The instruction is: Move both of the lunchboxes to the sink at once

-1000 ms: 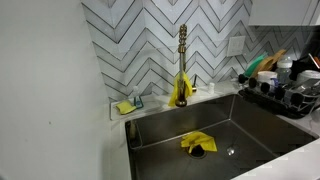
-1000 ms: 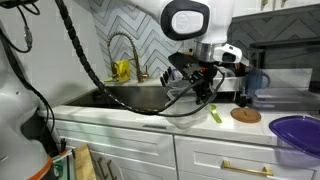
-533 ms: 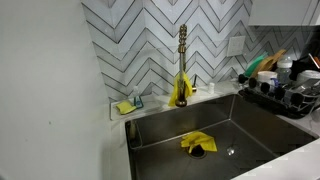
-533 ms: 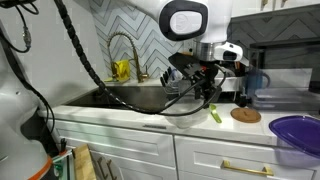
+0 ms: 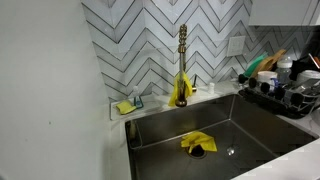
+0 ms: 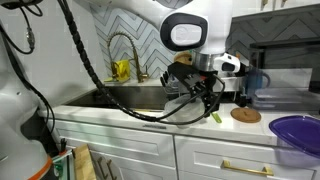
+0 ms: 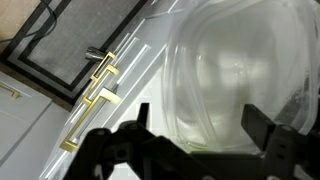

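The robot's gripper would leave the clear lunchboxes behind if it lifted now: its dark fingers are wide apart on either side of the lunchboxes' near rim.
In the wrist view the clear lunchboxes [image 7: 235, 60] fill the upper right, their rounded rims overlapping as if one sits in the other. My gripper [image 7: 195, 118] is open, its dark fingers [image 7: 141, 117] wide apart on either side of their near edge; I cannot tell whether they touch the plastic. In an exterior view my gripper [image 6: 205, 92] hangs low over the white counter just right of the sink [image 6: 128, 97]; the lunchboxes show there as a pale, see-through shape on the counter. The sink [image 5: 255, 125] is a steel basin under a gold faucet [image 5: 182, 55].
A yellow cloth [image 5: 197, 142] lies over the drain. A dish rack [image 5: 285, 92] stands beside the basin. On the counter are a green item [image 6: 214, 114], a brown round mat [image 6: 245, 115] and a purple bowl [image 6: 297, 133]. White drawers with gold handles [image 7: 95, 85] run below.
My gripper is starting to close from wide open. The wrist has dipped slightly toward the counter. Nothing in the sink has moved.
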Controlling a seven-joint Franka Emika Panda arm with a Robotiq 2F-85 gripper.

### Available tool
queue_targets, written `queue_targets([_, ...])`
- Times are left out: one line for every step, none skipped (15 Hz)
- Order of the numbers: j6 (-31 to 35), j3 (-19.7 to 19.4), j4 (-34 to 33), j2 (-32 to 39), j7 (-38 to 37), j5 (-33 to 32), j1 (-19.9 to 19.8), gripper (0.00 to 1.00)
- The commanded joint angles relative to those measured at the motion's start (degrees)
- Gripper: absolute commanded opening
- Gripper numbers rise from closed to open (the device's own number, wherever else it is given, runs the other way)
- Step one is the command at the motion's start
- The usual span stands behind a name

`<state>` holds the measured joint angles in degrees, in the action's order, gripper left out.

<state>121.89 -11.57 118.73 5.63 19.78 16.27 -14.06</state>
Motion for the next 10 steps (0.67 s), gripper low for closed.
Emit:
queue_targets([1.34,0.28,1.5,0.99,1.85,-0.38,-0.07,0.64])
queue_targets([1.22,0.36,1.52,1.34,2.05,-0.42,-0.09,0.53])
queue_targets([0.91,0.46,1.49,1.67,2.26,-0.29,-0.13,0.47])
queue_targets([0.87,0.58,1.57,1.94,2.49,-0.33,-0.13,0.38])
queue_targets([0.82,0.7,1.59,2.13,2.72,-0.3,-0.15,0.31])
queue_targets([0.45,0.86,1.56,2.18,3.17,-0.01,-0.21,0.24])
queue_targets([0.22,1.01,1.56,2.22,3.4,0.08,-0.22,0.16])
queue_targets([-0.16,1.2,1.66,2.03,3.93,0.27,-0.24,0.09])
queue_targets([-0.32,1.27,1.74,1.86,4.05,-0.06,-0.21,0.0])
queue_targets([-0.12,1.2,1.92,1.56,4.26,-0.76,-0.17,0.01])
